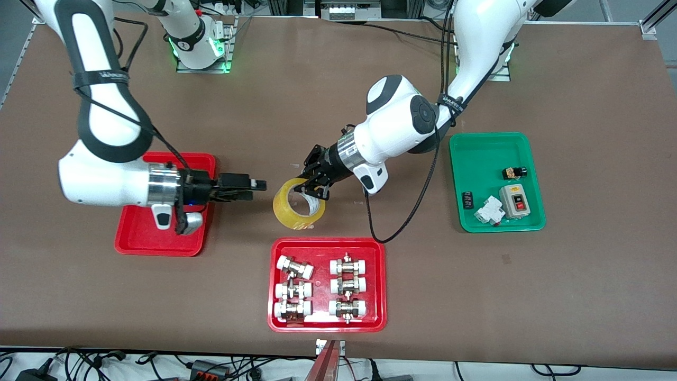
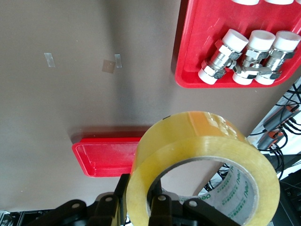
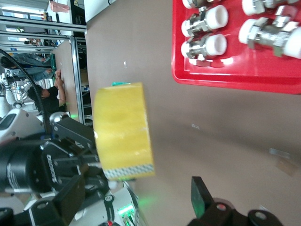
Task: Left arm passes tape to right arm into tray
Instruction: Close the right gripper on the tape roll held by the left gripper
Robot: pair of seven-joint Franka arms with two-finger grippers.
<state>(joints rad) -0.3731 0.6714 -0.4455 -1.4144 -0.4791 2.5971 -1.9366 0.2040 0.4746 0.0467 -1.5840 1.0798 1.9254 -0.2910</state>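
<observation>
My right gripper will take the roll of tape over for the tray (image 1: 152,235), so next it will grab the roll by the free part of its side (image 1: 281,206).
The tape (image 1: 286,215), a yellow translucent roll with a white core, hangs above the table's middle. My left gripper (image 1: 316,188) is shut on it. In the left wrist view the fingers (image 2: 158,203) pinch the roll's wall (image 2: 202,141), one inside and one outside. My right gripper (image 1: 257,188) is open and empty. It points at the roll from a short gap, beside the plain red tray (image 1: 138,235). In the right wrist view the tape (image 3: 123,129) is ahead of the gap between the fingers (image 3: 202,192). The tray (image 2: 108,157) also shows in the left wrist view.
A red tray with several metal-and-white pipe fittings (image 1: 328,246) lies nearer to the front camera than the tape. A green tray (image 1: 478,153) with small electrical parts sits toward the left arm's end. A black cable (image 1: 402,222) trails from the left arm.
</observation>
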